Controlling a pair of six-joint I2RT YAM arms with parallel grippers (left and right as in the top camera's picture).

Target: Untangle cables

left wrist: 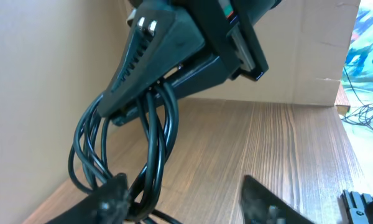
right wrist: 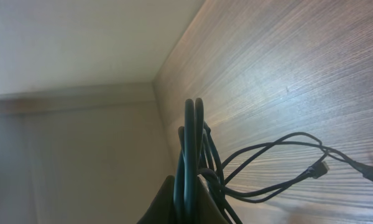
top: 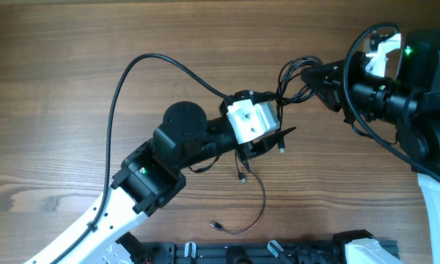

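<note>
My left gripper grabs the bottom of the hanging loops next, opposite my right gripper, to pull the cables apart and untangle them.
The cables [top: 293,75] are a bunch of thin black loops held up off the wooden table. My right gripper [top: 317,77] comes in from the right and is shut on the top of the bunch [right wrist: 193,137]; its fingers [right wrist: 168,202] pinch several strands. In the left wrist view the loops [left wrist: 152,137] hang down from it. My left gripper [left wrist: 186,202] is at the bottom of the loops, jaws apart, and the strands lie against the inner side of its left finger [left wrist: 112,199]. Loose ends trail to a plug [top: 215,225] on the table.
The left arm's own thick black cable [top: 132,81] arches over the table at the left. A black rail [top: 242,253] runs along the front edge. A cardboard wall [left wrist: 298,74] stands behind the table. Two plug ends [right wrist: 320,168] lie on the wood.
</note>
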